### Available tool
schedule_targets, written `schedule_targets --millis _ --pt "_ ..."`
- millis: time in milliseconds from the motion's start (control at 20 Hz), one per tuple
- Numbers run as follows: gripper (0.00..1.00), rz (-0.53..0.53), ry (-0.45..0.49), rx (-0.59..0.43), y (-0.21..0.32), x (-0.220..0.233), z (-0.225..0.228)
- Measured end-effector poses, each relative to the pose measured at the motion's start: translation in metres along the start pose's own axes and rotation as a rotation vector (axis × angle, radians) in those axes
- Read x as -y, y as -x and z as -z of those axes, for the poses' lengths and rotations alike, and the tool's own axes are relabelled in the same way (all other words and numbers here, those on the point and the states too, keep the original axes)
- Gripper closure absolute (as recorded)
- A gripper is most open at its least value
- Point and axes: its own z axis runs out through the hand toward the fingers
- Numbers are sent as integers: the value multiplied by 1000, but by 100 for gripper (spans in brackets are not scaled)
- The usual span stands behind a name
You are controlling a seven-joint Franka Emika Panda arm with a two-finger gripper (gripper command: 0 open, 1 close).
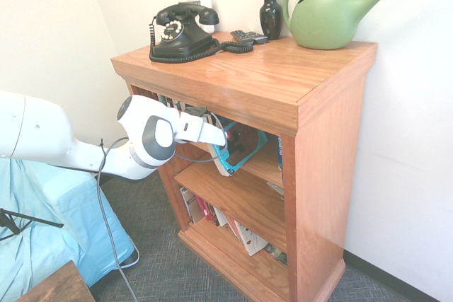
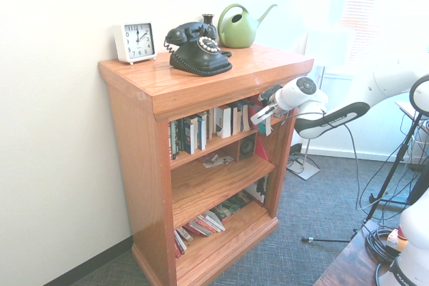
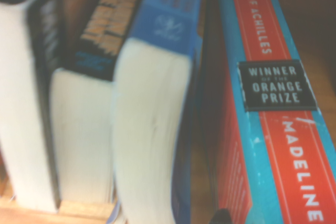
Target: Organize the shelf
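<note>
I should release the book from my gripper, because the lower edge of the teal and red book (image 1: 244, 148) rests over the top level's board (image 1: 266, 166).
The shelf (image 1: 269, 76) is an orange-brown oak bookcase with three tiers, also seen from the other side as the shelf (image 2: 201, 85). My gripper (image 1: 221, 143) reaches into the top tier from the left, shut on a teal and red book (image 1: 244, 148). From the opposite side, the gripper (image 2: 263, 115) sits at the tier's right end with the book (image 2: 267, 125) partly inside. Close up, the book's (image 3: 273, 129) red spine with teal edges stands beside a blue book (image 3: 157, 77) and two other upright volumes.
On top stand a black telephone (image 1: 180, 30), a dark vase (image 1: 270, 12), a remote (image 1: 249, 36), a green watering can (image 1: 329, 15) and a white clock (image 2: 136, 41). Books lean and lie on the bottom tier (image 1: 241, 235). A blue-covered piece of furniture (image 1: 42, 224) is at left.
</note>
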Motion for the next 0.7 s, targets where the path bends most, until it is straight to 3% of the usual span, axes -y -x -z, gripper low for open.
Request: schedule_targets --millis 250,300,700 --pt "100 -2 4 -2 -2 4 -4" --pt "0 -3 4 -2 -2 4 -4" --pt "0 -7 7 -6 -2 4 -4"
